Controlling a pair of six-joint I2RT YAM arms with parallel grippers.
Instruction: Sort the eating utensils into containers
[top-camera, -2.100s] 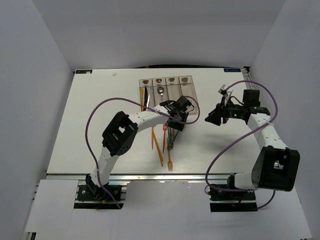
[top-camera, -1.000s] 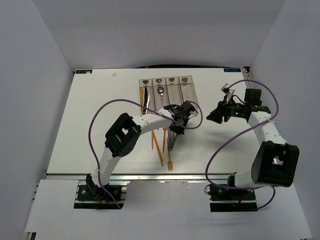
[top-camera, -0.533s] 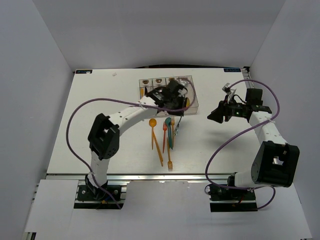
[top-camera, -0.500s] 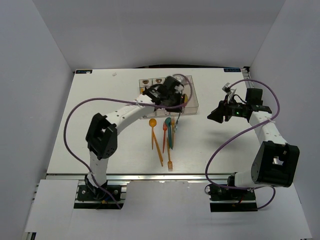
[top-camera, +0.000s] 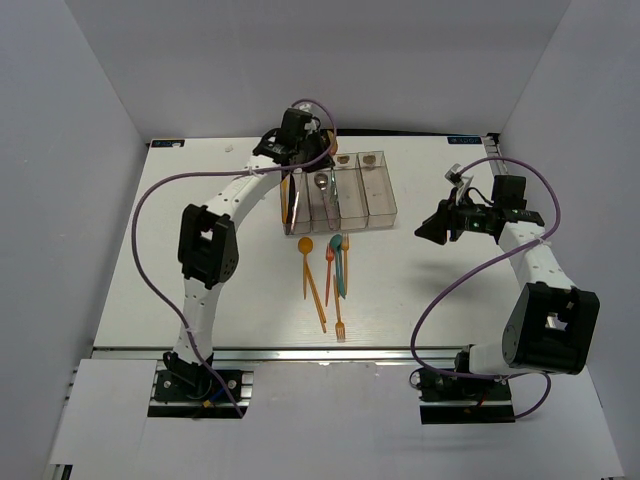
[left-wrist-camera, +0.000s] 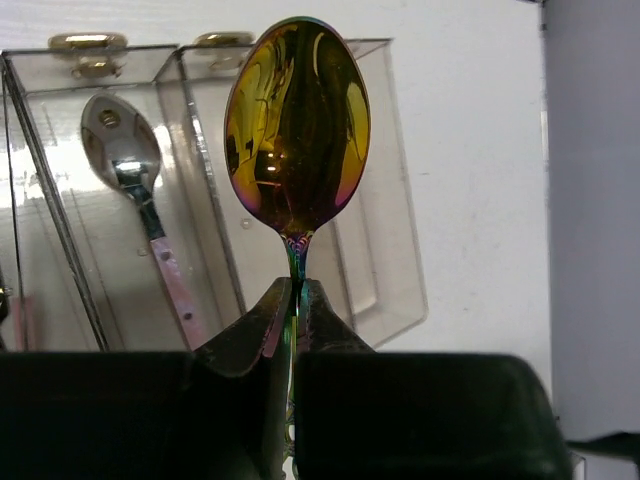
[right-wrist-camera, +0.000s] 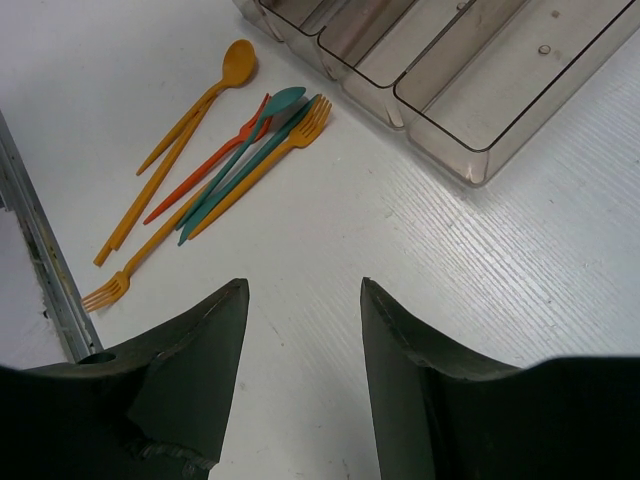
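Observation:
My left gripper is holding the gold spoon above the silver spoon's bin. It needs to keep holding the gold spoon until the gold spoon is lower.
My left gripper (left-wrist-camera: 293, 292) is shut on the thin neck of a shiny gold spoon (left-wrist-camera: 297, 125), held bowl up over the far end of the containers (left-wrist-camera: 395, 270). From the top view, this gripper (top-camera: 318, 143) hangs above the labelled end of the clear bins (top-camera: 383, 212). One bin holds a silver spoon (left-wrist-camera: 122, 150). Loose utensils lie in front of the bins: an orange spoon (right-wrist-camera: 237, 62), a teal spoon (right-wrist-camera: 280, 100), a red fork (right-wrist-camera: 205, 180) and an orange fork (right-wrist-camera: 312, 118). My right gripper (right-wrist-camera: 303, 290) is open and empty, off to the right of them.
Another orange fork (right-wrist-camera: 108, 290) lies near the table's front rail (right-wrist-camera: 40, 260). The leftmost bin holds orange and black pieces (top-camera: 289, 195). Purple cables loop over both arms. White walls close in the table on three sides.
My left arm has swung from the loose utensils up to the far end of the bins, carrying the gold spoon. The right arm has stayed still.

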